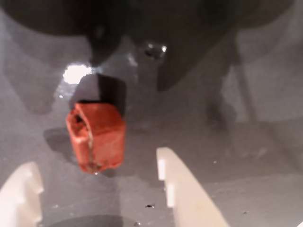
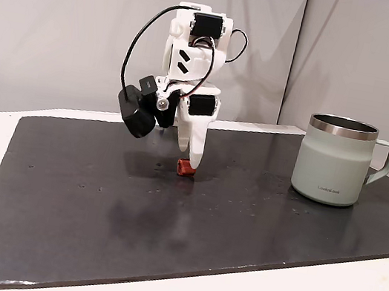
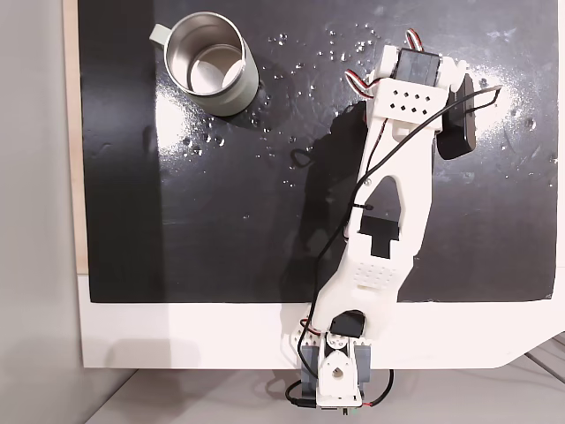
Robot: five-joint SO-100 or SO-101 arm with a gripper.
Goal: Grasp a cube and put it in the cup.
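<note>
The gripper should next grab the red-orange cube [image 1: 97, 137] by its opposite sides to drop the cube into the cup.
In the wrist view the small red-orange cube [image 1: 97, 137] rests on the dark glossy mat between my two white fingers, nearer the left one and close to the tips. My gripper [image 1: 97, 160] is open, and neither finger touches the cube. Seen from the side in a fixed view, the gripper [image 2: 190, 161] points down at the mat with the cube [image 2: 186, 167] at its tips. The pale green cup [image 2: 330, 166] stands upright far to the right in that view. From above, the cup [image 3: 243, 93] sits at the mat's upper left, its steel inside bare.
The black mat [image 2: 94, 203] covers most of the white table. The white arm [image 3: 388, 221] reaches from its base at the table's near edge across the mat and hides the cube from above. A black camera module [image 2: 137, 109] hangs beside the gripper.
</note>
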